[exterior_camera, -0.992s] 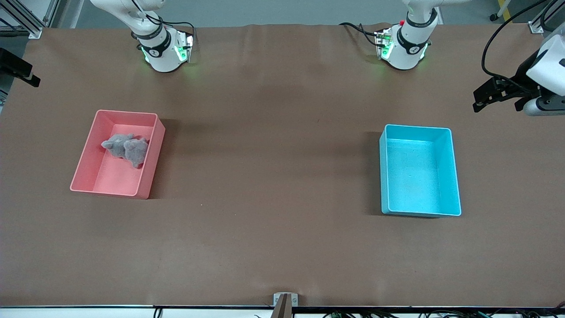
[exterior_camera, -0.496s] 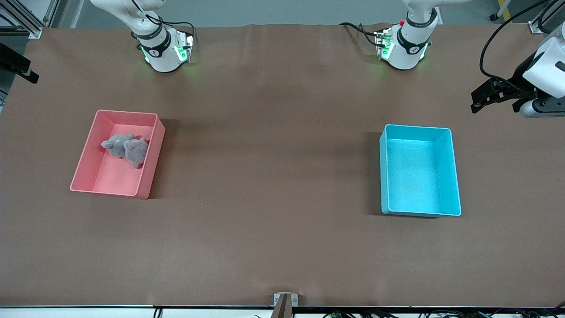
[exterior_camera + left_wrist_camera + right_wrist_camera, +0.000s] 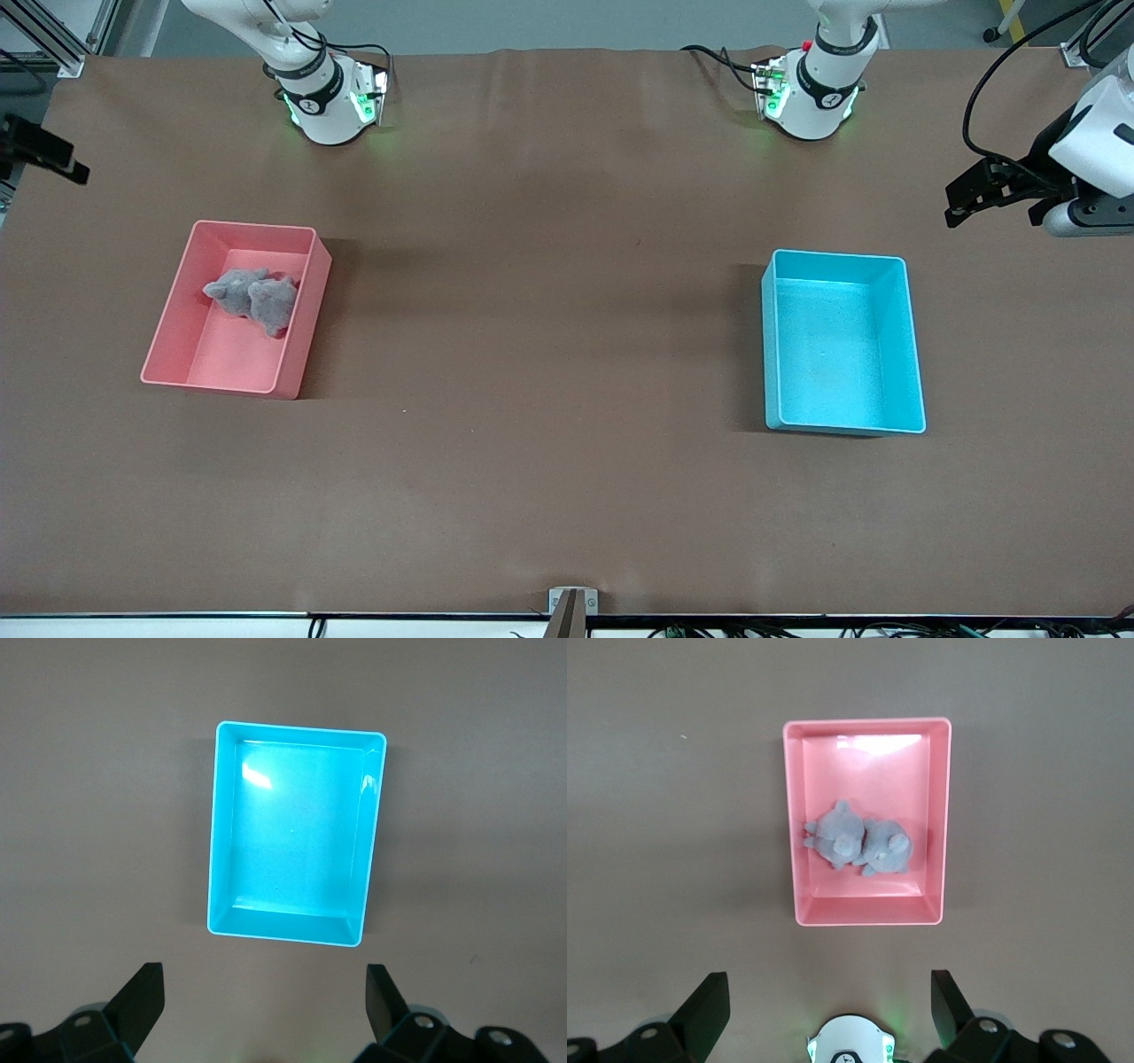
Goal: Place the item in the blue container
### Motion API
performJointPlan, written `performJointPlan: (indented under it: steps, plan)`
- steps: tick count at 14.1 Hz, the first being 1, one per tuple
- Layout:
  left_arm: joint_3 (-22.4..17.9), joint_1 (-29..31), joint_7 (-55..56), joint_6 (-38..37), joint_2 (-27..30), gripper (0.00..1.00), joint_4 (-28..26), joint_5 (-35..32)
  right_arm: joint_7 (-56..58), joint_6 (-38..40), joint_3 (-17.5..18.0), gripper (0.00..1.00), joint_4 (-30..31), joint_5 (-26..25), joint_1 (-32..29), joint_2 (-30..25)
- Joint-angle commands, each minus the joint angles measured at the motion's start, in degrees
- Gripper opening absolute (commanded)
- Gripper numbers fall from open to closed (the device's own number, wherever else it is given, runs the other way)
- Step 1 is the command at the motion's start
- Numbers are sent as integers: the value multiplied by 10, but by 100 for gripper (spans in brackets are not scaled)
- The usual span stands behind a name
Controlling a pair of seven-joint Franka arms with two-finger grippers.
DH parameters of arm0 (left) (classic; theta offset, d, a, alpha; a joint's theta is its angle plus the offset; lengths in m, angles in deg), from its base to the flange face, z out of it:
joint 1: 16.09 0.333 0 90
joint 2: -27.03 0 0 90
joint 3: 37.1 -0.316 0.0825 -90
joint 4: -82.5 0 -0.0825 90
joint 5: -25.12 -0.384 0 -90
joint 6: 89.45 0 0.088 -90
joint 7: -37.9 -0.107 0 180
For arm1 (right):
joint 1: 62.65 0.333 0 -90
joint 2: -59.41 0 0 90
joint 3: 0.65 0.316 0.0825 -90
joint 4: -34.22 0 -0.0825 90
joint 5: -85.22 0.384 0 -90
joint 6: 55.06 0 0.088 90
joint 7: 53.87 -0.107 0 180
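Note:
The grey plush toy should next be picked up by the nub (image 3: pixel 253 296) at one end of its plump body with my right gripper, so that I can put it into the blue container (image 3: pixel 833 354).
The blue container (image 3: pixel 833 354) sits empty toward the left arm's end of the table; its bare bottom (image 3: pixel 292 850) shows in the middle of the left wrist view. The item, a grey plush toy (image 3: pixel 252 299), lies in the pink bin (image 3: pixel 221 354) toward the right arm's end, and the right wrist view shows the toy (image 3: pixel 855 846) from high above. My left gripper (image 3: pixel 957 202) hangs high over the table's edge past the blue container, open (image 3: pixel 263 997) and holding nothing. My right gripper (image 3: pixel 53 159) hangs over the table's edge by the pink bin, open (image 3: pixel 830 1001) and holding nothing.
Both arm bases stand at the table's back edge; the right arm's base (image 3: pixel 850 1041) shows between the right gripper's fingers. Brown table surface (image 3: pixel 549 354) stretches between the two bins. A small bracket (image 3: pixel 571 607) sits at the table's front edge.
Both grippers shifted slightly at the table's ends. The toy and both bins have not moved.

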Motion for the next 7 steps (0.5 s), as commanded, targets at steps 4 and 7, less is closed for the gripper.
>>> performJointPlan:
  steps: [4,7]
  plan:
    - [4,0,-7,0,-10,100,8,-12,1,-53,4,100,29,-13,-32,100]
    - [10,-2,-5,0,-10,100,9,-9,-65,-179,5,100,196,-4,-35,53]
